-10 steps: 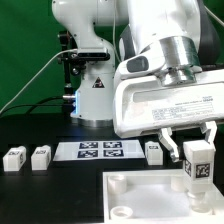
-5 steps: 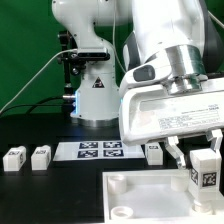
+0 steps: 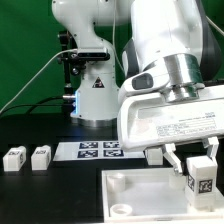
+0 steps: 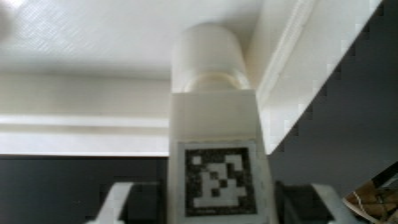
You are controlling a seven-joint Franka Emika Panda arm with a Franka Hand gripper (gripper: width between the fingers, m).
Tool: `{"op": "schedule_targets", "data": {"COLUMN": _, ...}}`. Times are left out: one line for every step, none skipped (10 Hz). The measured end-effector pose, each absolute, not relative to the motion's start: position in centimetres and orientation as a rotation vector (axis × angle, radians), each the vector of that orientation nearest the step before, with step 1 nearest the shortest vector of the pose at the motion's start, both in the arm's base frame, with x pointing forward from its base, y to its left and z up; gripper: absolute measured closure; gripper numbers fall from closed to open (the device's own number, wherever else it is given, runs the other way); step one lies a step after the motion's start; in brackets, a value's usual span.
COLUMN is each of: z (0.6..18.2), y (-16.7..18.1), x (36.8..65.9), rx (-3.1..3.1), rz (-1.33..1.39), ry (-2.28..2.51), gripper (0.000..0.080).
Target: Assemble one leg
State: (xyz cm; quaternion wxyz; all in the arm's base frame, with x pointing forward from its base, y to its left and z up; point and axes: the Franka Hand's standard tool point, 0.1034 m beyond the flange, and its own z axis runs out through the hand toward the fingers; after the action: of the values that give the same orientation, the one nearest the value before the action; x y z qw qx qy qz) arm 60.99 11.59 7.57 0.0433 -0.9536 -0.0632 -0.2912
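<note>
The tagged leg's lower end is in the corner of the white tray (image 3: 202, 211), so my gripper releases the leg next. The leg would stand.
My gripper (image 3: 197, 162) is shut on a white leg (image 3: 199, 177) with a black-and-white tag on its face. I hold it upright over the right part of the big white square tray-like piece (image 3: 140, 192), near its right rim. In the wrist view the leg (image 4: 217, 140) runs between my two fingers (image 4: 128, 200), and its rounded far end points at the tray's white surface (image 4: 89, 90) beside a raised wall. Two more legs (image 3: 14, 157) (image 3: 40, 156) stand on the black table at the exterior view's left. Another leg (image 3: 154, 154) stands behind the tray, partly hidden by my arm.
The marker board (image 3: 95, 150) lies flat on the table behind the tray. The robot's white base (image 3: 92, 90) stands at the back. A green backdrop fills the exterior view's left.
My gripper has shifted with the leg toward the exterior view's right, then back a little, and slightly lower over the tray. The other legs have not moved.
</note>
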Motion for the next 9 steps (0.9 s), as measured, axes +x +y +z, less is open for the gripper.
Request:
{"op": "schedule_targets", "data": {"z": 7.56, "y": 11.59, "x": 61.05, "rx": -2.912, "rz": -0.905, "ry": -0.193, "gripper": 0.0506}}
{"op": "schedule_targets", "data": {"z": 7.55, "y": 11.61, "x": 61.08, "rx": -2.91, "rz": -0.911, "ry": -0.194, "gripper": 0.0506}}
{"op": "schedule_targets", "data": {"z": 7.57, "y": 11.61, "x": 61.1, "rx": -2.911, "rz": -0.907, "ry": -0.196, "gripper": 0.0506}}
{"op": "schedule_targets", "data": {"z": 7.57, "y": 11.61, "x": 61.12, "rx": -2.914, "rz": -0.897, "ry": -0.198, "gripper": 0.0502}}
{"op": "schedule_targets", "data": {"z": 7.35, "y": 11.62, "x": 60.97, "rx": -2.919, "rz": -0.881, "ry": -0.201, "gripper": 0.0502}}
{"op": "schedule_targets", "data": {"z": 7.34, "y": 11.62, "x": 60.97, "rx": -2.919, "rz": -0.881, "ry": -0.203, "gripper": 0.029}}
{"op": "schedule_targets", "data": {"z": 7.33, "y": 11.62, "x": 60.96, "rx": -2.92, "rz": -0.881, "ry": -0.204, "gripper": 0.029}}
{"op": "schedule_targets", "data": {"z": 7.31, "y": 11.62, "x": 60.95, "rx": -2.92, "rz": -0.88, "ry": -0.205, "gripper": 0.018}}
{"op": "schedule_targets", "data": {"z": 7.31, "y": 11.62, "x": 60.95, "rx": -2.92, "rz": -0.88, "ry": -0.206, "gripper": 0.0159}}
